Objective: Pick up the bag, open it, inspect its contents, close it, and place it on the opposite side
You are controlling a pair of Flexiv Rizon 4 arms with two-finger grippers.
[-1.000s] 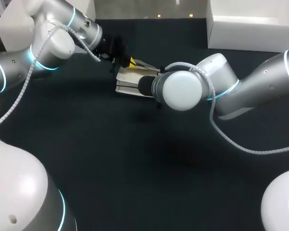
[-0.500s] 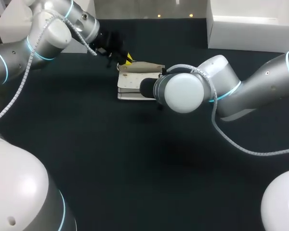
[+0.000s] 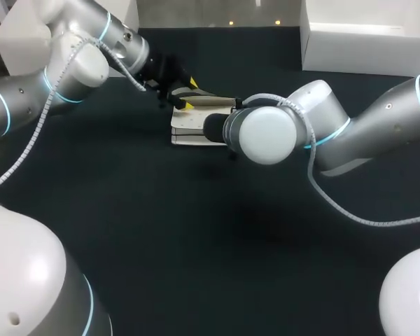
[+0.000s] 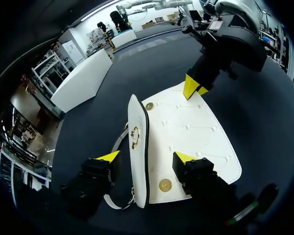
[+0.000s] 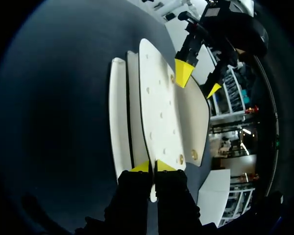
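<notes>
The flap's clasp edge stands up, with the whole flap lifted clear of the bag's front [image 4: 191, 132]. My left gripper takes hold of the flap by that raised edge [image 4: 139, 161] next.
A white bag [image 3: 192, 123] with gold studs lies flat on the dark table at the back middle. My left gripper [image 3: 187, 94] hangs open over the bag's far left end. In the left wrist view the bag's [image 4: 191, 132] clasp edge lies between the fingers of my left gripper [image 4: 148, 157], untouched. My right gripper [image 5: 152, 166] is shut on the thin edge of the bag's front panel [image 5: 159, 107] at the opposite end. In the head view the right arm's wrist [image 3: 266, 133] hides its fingers. A strap [image 4: 118, 139] trails beside the bag.
A white box [image 3: 364, 35] stands at the back right and another white block [image 3: 14, 42] at the back left. The dark tabletop [image 3: 196, 231] stretches in front of the bag.
My left gripper has opened and let go of the flap it was pinching. The raised flap still stands up, clear of the bag's front. The right arm has kept still.
</notes>
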